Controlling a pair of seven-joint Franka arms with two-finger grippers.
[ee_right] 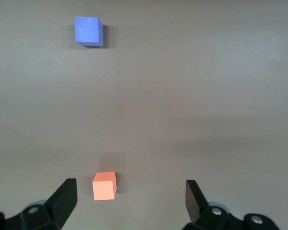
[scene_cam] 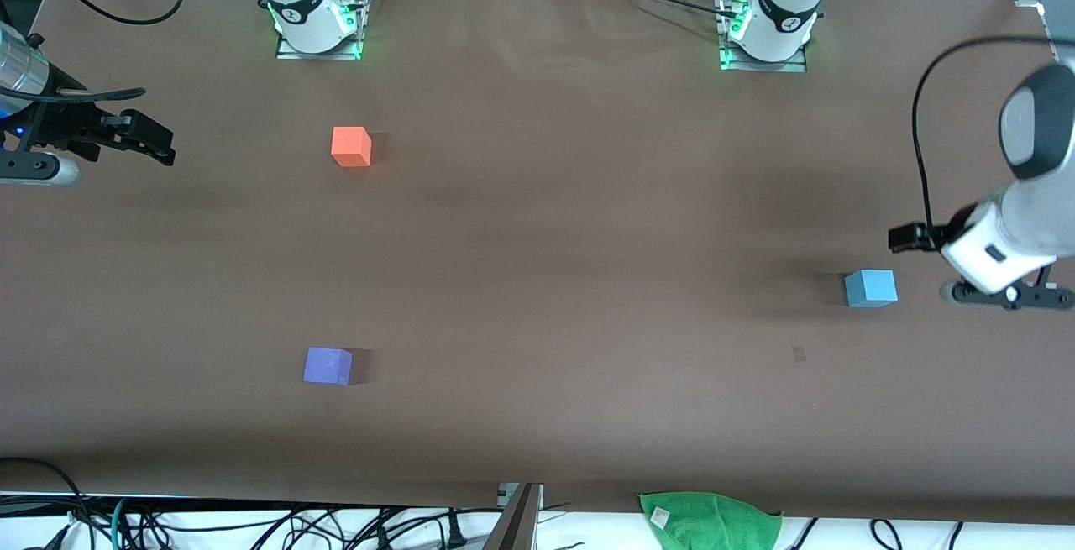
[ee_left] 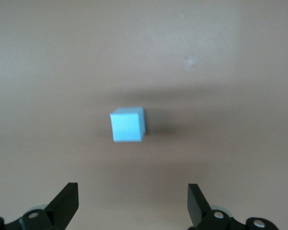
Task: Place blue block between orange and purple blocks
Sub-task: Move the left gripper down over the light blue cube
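Note:
I should next set the light blue block [scene_cam: 871, 288] between the orange and purple blocks, so my left gripper should grab it by its two opposite sides.
The light blue block [scene_cam: 871, 288] [ee_left: 127, 125] rests on the brown table toward the left arm's end. My left gripper [scene_cam: 1008, 296] [ee_left: 133, 188] hovers over the table just past that block toward the table's end, open and empty, the block lying ahead of its fingers. The orange block [scene_cam: 351, 147] [ee_right: 104, 186] and the purple block [scene_cam: 327, 366] [ee_right: 89, 31] sit toward the right arm's end, the purple one nearer the front camera, with a wide gap between them. My right gripper [scene_cam: 155, 145] [ee_right: 130, 184] waits over the table's edge at that end, open and empty.
A green cloth [scene_cam: 710, 521] lies at the table's edge nearest the front camera, with loose cables [scene_cam: 252, 525] along that edge. The two arm bases [scene_cam: 315, 8] [scene_cam: 768, 17] stand at the edge farthest from the camera. A small dark mark [scene_cam: 799, 353] shows near the blue block.

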